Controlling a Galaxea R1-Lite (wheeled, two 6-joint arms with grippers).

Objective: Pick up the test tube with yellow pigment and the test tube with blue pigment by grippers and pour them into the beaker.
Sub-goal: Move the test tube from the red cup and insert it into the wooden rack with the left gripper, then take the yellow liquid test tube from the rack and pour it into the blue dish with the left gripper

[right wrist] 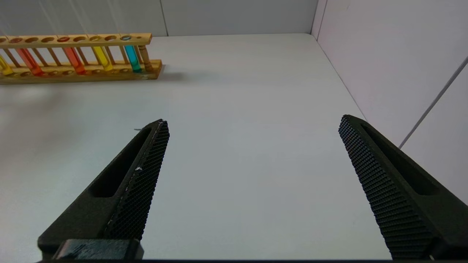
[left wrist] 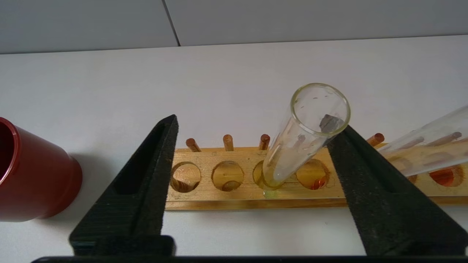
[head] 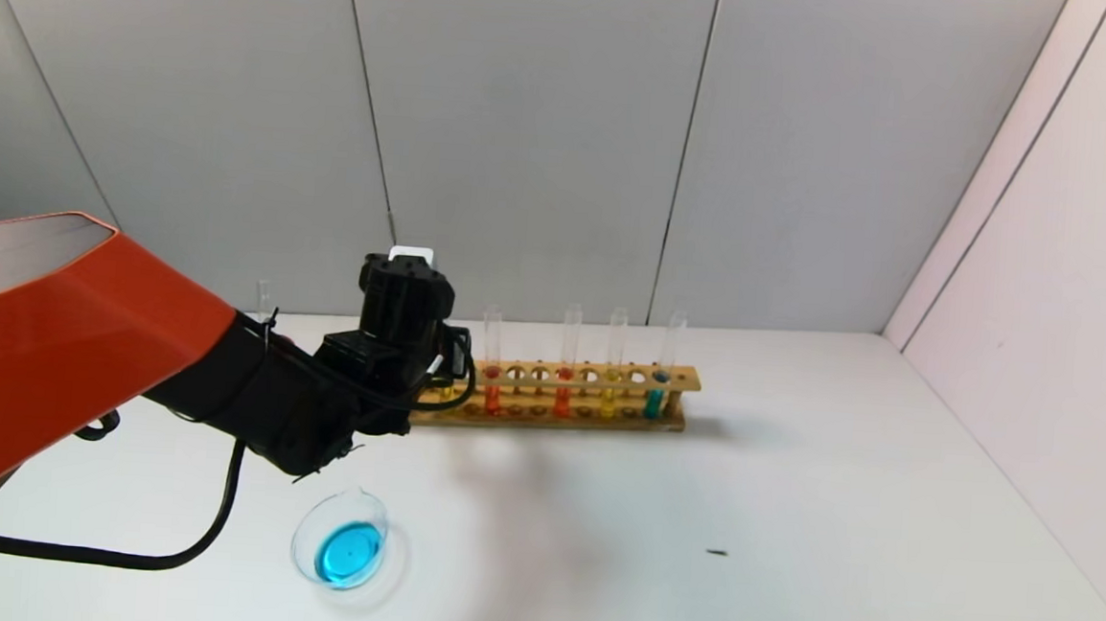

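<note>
Next, my left gripper grips the test tube's upper part below its rim (left wrist: 303, 136) to pour the yellow test tube. The wooden rack surrounds the test tube's lower end.
My left gripper (left wrist: 256, 124) is open over the left end of the wooden rack (left wrist: 219, 199). Its jaws stand on either side of a test tube with a yellow tint (left wrist: 299, 146). That tube sits in a rack hole and leans against one finger (left wrist: 365, 171). In the head view the left gripper (head: 420, 370) hides only the upper part of that tube. Another yellow tube (head: 609, 391) and a blue tube (head: 655, 394) stand at the rack's right end. The beaker (head: 301, 540) stands in front of the arm and holds blue liquid. My right gripper (right wrist: 252, 122) is open and empty above bare table.
Two orange-red tubes (head: 492, 388) (head: 563, 393) stand in the rack. A dark red cup (left wrist: 36, 182) stands just left of the rack. A clear tube top (head: 265, 300) shows behind my left arm. Walls close the back and right sides.
</note>
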